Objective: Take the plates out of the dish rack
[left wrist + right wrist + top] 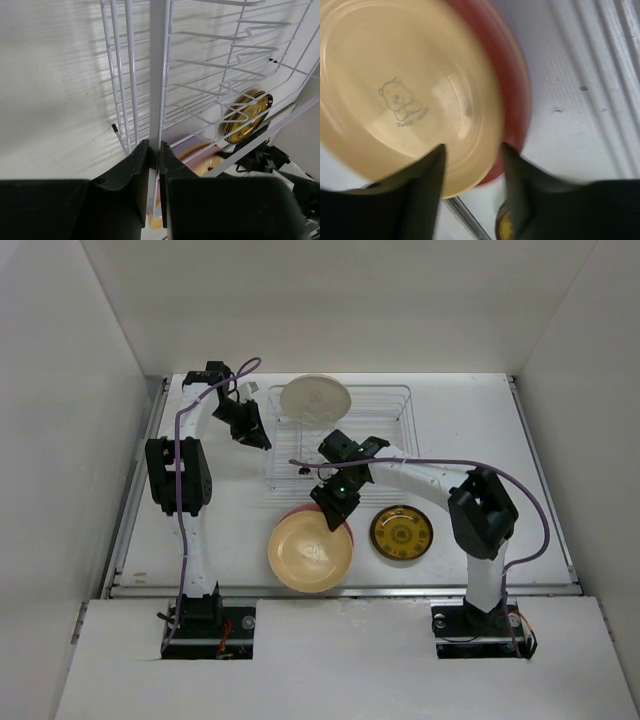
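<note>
My right gripper has opened and let go of the yellow-orange plate by the plate's rim near the rack. The plate's bottom is now free to settle over the pink plate.
The silver wire dish rack stands at the back middle of the table, with a cream plate upright in its far left corner. My left gripper is shut on the rack's left side bar, its fingertips pressed against it. A yellow-orange plate lies on a pink plate in front of the rack. My right gripper is open and empty just above their far right rim. In the right wrist view its fingers straddle the yellow plate's edge over the pink one.
A small dark brown-gold patterned plate lies flat to the right of the stack, and shows through the rack wires in the left wrist view. The table's front rail runs close in front of the stack. White walls enclose the table.
</note>
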Motion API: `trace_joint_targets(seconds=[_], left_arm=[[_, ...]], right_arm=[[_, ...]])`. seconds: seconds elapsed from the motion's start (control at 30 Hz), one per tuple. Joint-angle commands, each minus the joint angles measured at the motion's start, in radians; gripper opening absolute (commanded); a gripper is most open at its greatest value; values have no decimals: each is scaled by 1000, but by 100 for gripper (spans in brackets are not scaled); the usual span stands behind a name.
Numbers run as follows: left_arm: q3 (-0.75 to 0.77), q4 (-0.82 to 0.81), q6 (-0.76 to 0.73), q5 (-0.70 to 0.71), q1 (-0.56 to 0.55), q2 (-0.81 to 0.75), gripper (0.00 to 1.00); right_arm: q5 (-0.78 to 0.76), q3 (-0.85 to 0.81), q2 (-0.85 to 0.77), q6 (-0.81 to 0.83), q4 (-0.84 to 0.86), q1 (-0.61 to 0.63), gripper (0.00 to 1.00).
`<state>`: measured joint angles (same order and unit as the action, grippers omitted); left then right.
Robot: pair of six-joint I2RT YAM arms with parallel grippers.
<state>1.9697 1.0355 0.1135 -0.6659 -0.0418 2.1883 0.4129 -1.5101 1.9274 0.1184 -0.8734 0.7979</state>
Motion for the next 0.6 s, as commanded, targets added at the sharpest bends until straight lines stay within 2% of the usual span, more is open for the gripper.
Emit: trace_joint_targets(seconds=[0.0, 0.03, 0.1, 0.47, 0.57], left_arm=[[-43, -18, 19, 28, -17, 5, 0], [-43, -18, 18, 28, -17, 5, 0], [-43, -18, 18, 28, -17, -4, 0], [-43, -18, 18, 28, -17, -4, 0], [-43, -18, 18, 28, -17, -4, 0]], right_arm=[[-75, -12, -16, -19, 27, -3, 56], [-91, -12, -16, -28, 27, 7, 65], [-124, -24, -34, -28, 16, 17, 70], [-335, -73, -197, -103, 24, 70, 70], [-445, -149, -219, -132, 91, 70, 72]])
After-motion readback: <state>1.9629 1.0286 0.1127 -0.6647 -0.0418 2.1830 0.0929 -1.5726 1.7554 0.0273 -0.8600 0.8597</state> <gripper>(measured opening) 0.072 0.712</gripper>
